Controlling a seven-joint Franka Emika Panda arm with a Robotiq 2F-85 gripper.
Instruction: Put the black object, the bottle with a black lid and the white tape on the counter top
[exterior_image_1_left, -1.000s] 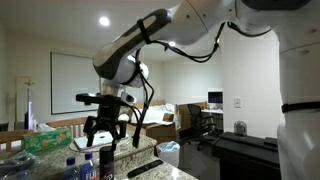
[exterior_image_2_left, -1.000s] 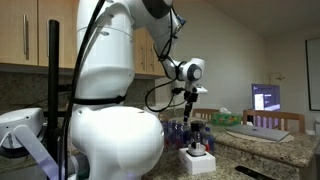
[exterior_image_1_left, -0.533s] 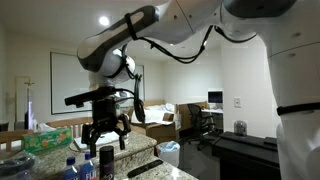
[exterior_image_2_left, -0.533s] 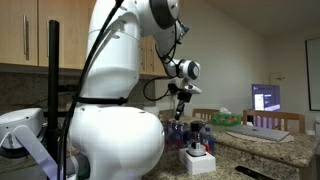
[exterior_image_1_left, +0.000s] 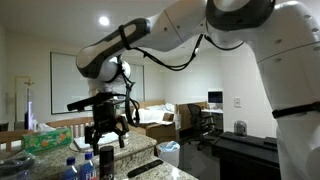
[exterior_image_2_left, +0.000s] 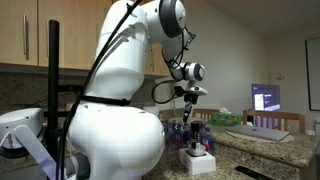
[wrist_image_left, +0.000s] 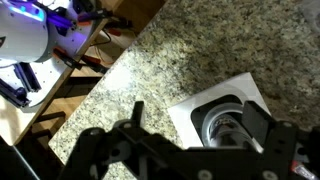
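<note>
My gripper needs to grab the bottle with a black lid next, from above across its top end, so its base can stand on the counter top.
My gripper hangs open over the speckled counter top, one finger on each side of a white square holder. In the holder's black recess sits a round thing with a pale ring and a dark middle. I cannot tell whether it is the bottle with a black lid, the white tape or the black object. In both exterior views the gripper points down above the holder, where a dark slim shape stands. I cannot make out for certain which thing is the black object.
Blue-capped clear bottles stand on the counter top close to the holder. A green packet lies behind them. The counter's edge runs left of the gripper, with white equipment and cables below. A black desk stands farther off.
The arm's upper links have swung across and the wrist has shifted slightly. The gripper stays open above the same spot on the counter.
</note>
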